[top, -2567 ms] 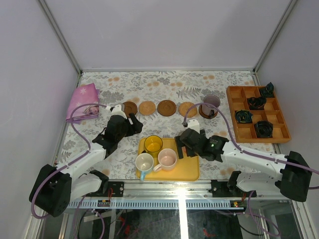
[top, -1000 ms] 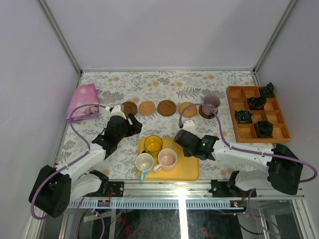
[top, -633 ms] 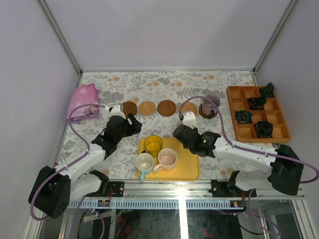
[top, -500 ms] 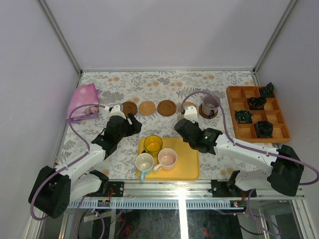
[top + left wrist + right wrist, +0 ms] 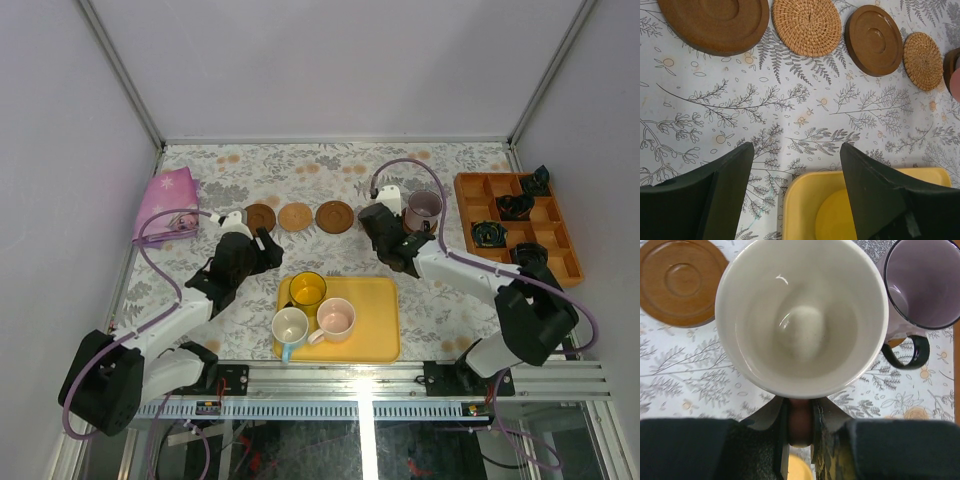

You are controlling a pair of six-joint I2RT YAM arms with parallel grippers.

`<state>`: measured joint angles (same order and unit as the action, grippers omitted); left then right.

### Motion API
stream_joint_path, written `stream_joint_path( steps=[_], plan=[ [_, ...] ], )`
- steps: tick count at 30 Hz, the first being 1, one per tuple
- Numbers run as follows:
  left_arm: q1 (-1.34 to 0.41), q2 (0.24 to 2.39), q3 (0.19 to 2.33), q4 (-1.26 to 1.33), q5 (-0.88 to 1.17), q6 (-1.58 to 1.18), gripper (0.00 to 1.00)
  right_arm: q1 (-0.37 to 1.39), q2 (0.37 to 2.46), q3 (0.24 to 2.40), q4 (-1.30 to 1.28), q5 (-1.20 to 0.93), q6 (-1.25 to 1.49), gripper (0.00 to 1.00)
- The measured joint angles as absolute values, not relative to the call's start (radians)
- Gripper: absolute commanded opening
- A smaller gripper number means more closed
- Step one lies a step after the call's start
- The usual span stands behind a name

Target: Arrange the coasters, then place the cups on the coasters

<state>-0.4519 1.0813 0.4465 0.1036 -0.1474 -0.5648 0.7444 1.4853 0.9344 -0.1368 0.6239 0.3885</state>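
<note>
The cup hangs above the table, short of the bare woven tan coaster, so my right gripper should next move it about 6 cm outward and about 4 cm down to the coaster before letting go.
My right gripper (image 5: 801, 415) is shut on the handle of a dark pink cup (image 5: 801, 315) with a white inside. It holds the cup upright over the table, between a dark coaster (image 5: 682, 280) and the grey-purple cup (image 5: 922, 285). In the top view the right gripper (image 5: 387, 228) hides what lies under it. To its left lies a row of coasters: dark (image 5: 261, 216), tan (image 5: 296, 216), dark (image 5: 334, 216). My left gripper (image 5: 265, 250) hangs open just left of the yellow tray (image 5: 375, 330). On the tray stand a yellow cup (image 5: 307, 289), a white-and-blue cup (image 5: 290, 327) and a pink cup (image 5: 336, 319).
An orange compartment tray (image 5: 470, 185) with black ring-shaped objects (image 5: 487, 234) stands at the right edge. A pink cloth (image 5: 167, 205) lies at the back left. The left wrist view shows a woven tan coaster (image 5: 923, 61) right of the dark one (image 5: 874, 32).
My right arm has carried the dark pink cup from the tray back to the coaster row, beside the grey-purple cup. The left arm has not moved.
</note>
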Motion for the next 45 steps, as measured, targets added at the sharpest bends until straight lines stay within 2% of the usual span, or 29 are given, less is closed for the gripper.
stream_joint_path(
  steps=[13,28,45],
  plan=[
    [-0.452,1.114,0.447,0.103,-0.158,-0.560,0.70,0.614,1.640,0.980,0.001,0.503,0.339,0.00],
    [-0.452,1.119,0.447,0.104,-0.161,-0.560,0.70,0.595,1.735,1.035,0.054,0.427,0.321,0.00],
    [-0.452,1.124,0.447,0.103,-0.162,-0.560,0.70,0.580,1.754,1.036,0.065,0.424,0.321,0.00]
  ],
)
